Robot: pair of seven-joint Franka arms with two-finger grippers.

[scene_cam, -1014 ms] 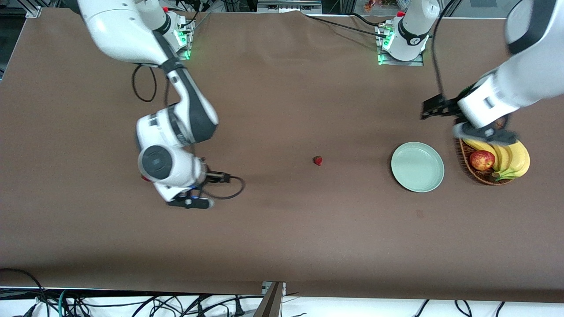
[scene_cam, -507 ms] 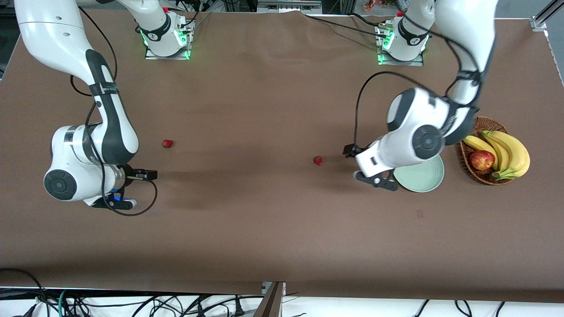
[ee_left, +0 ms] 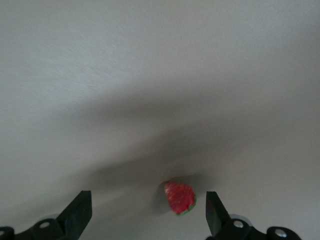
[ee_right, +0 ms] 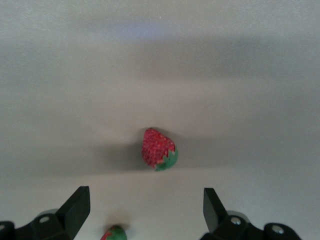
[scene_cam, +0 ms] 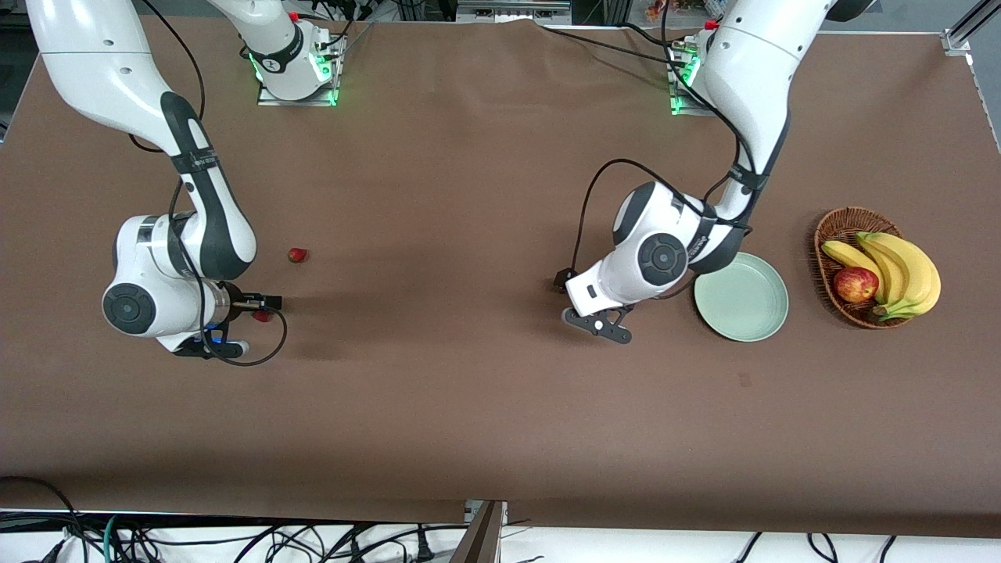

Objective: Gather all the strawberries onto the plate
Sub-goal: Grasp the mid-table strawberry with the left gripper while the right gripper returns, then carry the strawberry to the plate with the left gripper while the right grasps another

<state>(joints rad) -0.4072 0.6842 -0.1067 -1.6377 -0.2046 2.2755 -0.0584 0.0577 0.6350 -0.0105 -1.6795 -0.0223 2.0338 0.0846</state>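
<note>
The robot's right gripper needs to go lower first, because the near strawberry is small and sits low beneath its fingers, and they would miss it if they closed now.
Two strawberries lie toward the right arm's end of the table: one (scene_cam: 297,254) farther from the front camera, one (scene_cam: 263,315) right beside the right arm's hand. In the right wrist view my right gripper (ee_right: 146,210) is open over the table, with one strawberry (ee_right: 157,149) ahead of it and another (ee_right: 114,233) close under it, between the fingertips. My left gripper (ee_left: 147,215) is open over a third strawberry (ee_left: 180,196), which lies between its fingers near one fingertip (ee_left: 214,212). In the front view the left hand hides it. The mint-green plate (scene_cam: 743,301) holds nothing.
A wicker basket (scene_cam: 841,219) with bananas (scene_cam: 899,270) and an apple (scene_cam: 855,284) stands beside the plate at the left arm's end. Brown cloth covers the table.
The left arm swung from over the basket, past the plate, to over the middle strawberry, now covering it in the front view. The right hand swung toward its end of the table, then settled by the nearer strawberry.
</note>
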